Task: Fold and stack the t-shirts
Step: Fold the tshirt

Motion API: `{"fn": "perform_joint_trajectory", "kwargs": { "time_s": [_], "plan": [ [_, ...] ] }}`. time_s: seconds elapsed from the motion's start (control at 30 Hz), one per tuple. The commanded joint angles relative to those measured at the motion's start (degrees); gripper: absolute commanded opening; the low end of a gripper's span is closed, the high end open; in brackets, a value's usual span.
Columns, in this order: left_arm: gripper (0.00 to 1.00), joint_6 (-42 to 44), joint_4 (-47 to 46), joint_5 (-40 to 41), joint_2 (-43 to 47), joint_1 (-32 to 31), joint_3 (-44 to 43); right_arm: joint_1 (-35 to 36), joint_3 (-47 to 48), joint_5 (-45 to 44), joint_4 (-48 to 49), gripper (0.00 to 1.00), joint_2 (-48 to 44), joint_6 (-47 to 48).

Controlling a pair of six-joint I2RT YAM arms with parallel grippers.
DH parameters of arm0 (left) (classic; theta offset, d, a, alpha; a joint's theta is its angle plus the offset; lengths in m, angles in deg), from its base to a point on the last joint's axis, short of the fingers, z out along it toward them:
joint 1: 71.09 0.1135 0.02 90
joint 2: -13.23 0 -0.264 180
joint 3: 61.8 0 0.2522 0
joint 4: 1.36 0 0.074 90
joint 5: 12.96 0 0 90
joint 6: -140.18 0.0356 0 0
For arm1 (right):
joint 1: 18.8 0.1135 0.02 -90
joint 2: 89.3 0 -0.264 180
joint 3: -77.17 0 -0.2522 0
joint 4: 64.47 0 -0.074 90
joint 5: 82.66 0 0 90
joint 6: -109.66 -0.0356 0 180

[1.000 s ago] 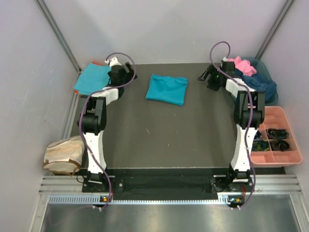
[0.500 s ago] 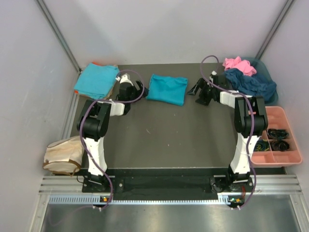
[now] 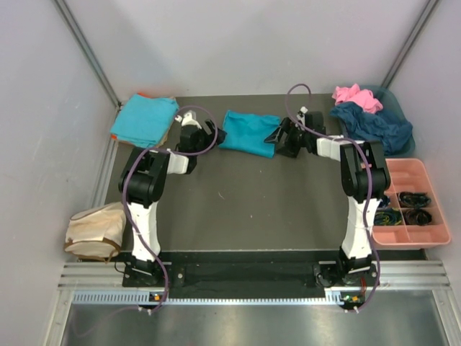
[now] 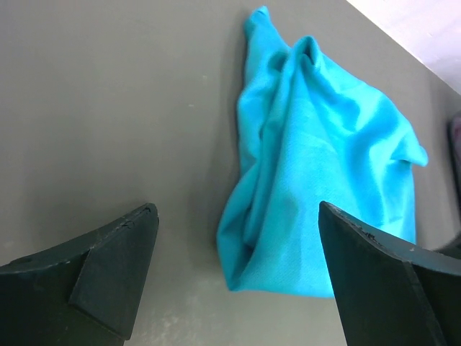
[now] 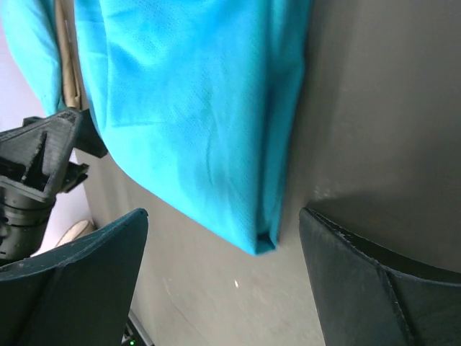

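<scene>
I need to draw the shirt closer and turn it for stacking, so my left gripper should next grab the folded teal t-shirt's near corner (image 3: 224, 145) (image 4: 243, 271).
A folded teal t-shirt (image 3: 249, 132) lies at the back middle of the dark table. My left gripper (image 3: 214, 138) is open at its left edge, and the shirt's near corner (image 4: 302, 216) lies between its fingers (image 4: 115, 267). My right gripper (image 3: 272, 136) is open at the shirt's right edge, with the shirt's corner (image 5: 216, 130) just ahead of its fingers (image 5: 360, 281). A stack of folded teal shirts (image 3: 144, 119) sits at the back left. A heap of unfolded pink and navy shirts (image 3: 371, 115) lies at the back right.
A pink divided tray (image 3: 432, 234) with dark cables stands at the right edge. A beige cloth bag (image 3: 94, 231) lies off the table's left side. Metal frame posts rise at the back corners.
Both arms swung inward from the table's back corners to the teal shirt. The left gripper came from beside the stack, the right from beside the heap.
</scene>
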Motion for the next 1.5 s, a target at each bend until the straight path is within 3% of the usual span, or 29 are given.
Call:
{"fn": "perform_joint_trajectory", "kwargs": {
  "time_s": [0.0, 0.1, 0.23, 0.47, 0.63, 0.97, 1.1, 1.23, 1.47],
  "plan": [
    [0.96, -1.3, 0.2, -2.2, -2.8, -1.8, -1.5, 1.4, 2.4, 0.2, 0.3, 0.86, 3.4, -0.1],
    [0.93, -1.6, 0.2, -2.6, -4.1, -2.9, -2.4, 1.4, 2.8, 0.3, -0.1, 0.86, 4.3, -0.2],
    [0.77, -1.9, -0.1, -3.9, -5.8, -4.0, -3.5, 1.5, 2.9, 0.6, -0.1, 0.85, 4.8, -0.2],
    [0.33, -1.5, 1.2, -4.7, -5.9, -4.6, -3.2, 1.5, 2.7, 0.6, -0.6, 0.70, 4.9, -0.2],
    [0.10, -0.8, 1.4, -5.0, -4.3, -4.6, -0.5, 1.4, 0.6, -2.8, -2.4, 0.82, 1.6, 1.5],
    [0.04, 3.6, 4.9, -6.1, 0.5, -4.5, 3.9, 1.5, -3.6, -7.7, -7.3, 0.84, -5.7, 5.5],
    [0.03, 7.0, 10.6, -11.7, 1.8, -4.5, 2.8, 1.5, -5.0, -9.1, -8.6, 0.84, -7.9, 6.3],
    [0.03, 13.7, 23.9, -18.4, 3.0, -4.7, 1.0, 1.4, -5.1, -10.6, -9.9, 0.84, -9.4, 7.2],
    [0.03, 18.4, 30.0, -22.8, 7.8, -8.8, 7.1, 1.4, -3.2, -10.9, -11.6, 0.84, -10.5, 7.5]
  ]
}}
